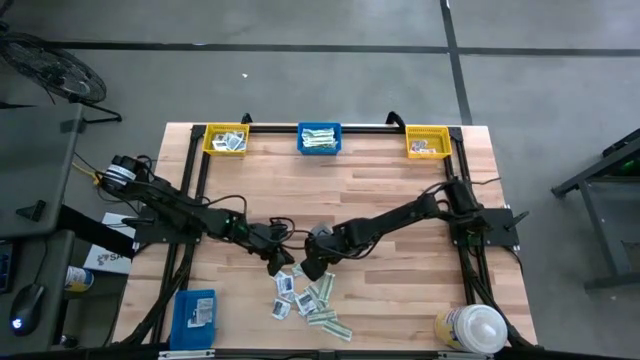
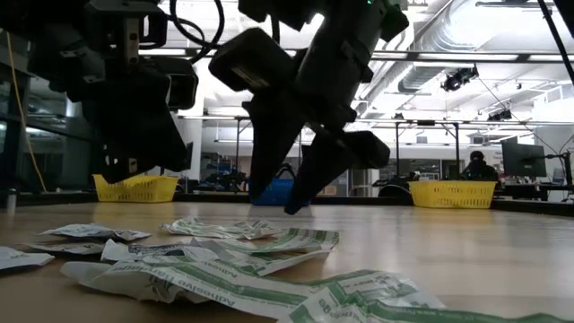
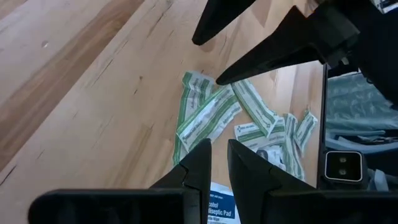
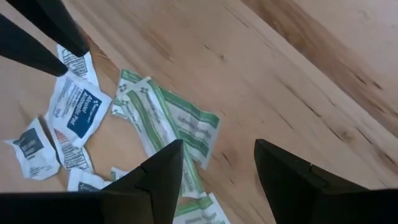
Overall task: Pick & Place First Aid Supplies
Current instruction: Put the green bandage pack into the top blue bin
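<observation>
My right gripper is to grip the green-and-white strip by its end point(image 4: 204, 139) next, to sort the strip into the blue bin.
The first aid supplies point(image 1: 305, 298) lie loose on the wooden table toward its near edge. They are green-and-white strips point(image 4: 168, 121) and white squarish packets such as an alcohol pad point(image 4: 78, 106). My right gripper point(image 4: 217, 152) hangs about half open just above the strips, at the pile's far edge point(image 1: 310, 268). My left gripper point(image 1: 273, 265) hovers at the pile's far-left corner, its fingers a narrow gap apart point(image 3: 219, 149). Through that gap I see a blue-printed pad point(image 3: 221, 202) on the table. In the low view both grippers point(image 2: 273, 202) point(image 2: 126, 170) are clear of the packets point(image 2: 242, 256).
Along the far edge stand two yellow bins point(image 1: 226, 139) point(image 1: 428, 143) and a blue bin point(image 1: 319, 138), all holding packets. A blue box point(image 1: 195, 312) sits at the near-left corner and a white-capped bottle point(image 1: 470, 328) at the near-right. Bare wood lies between the pile and the bins.
</observation>
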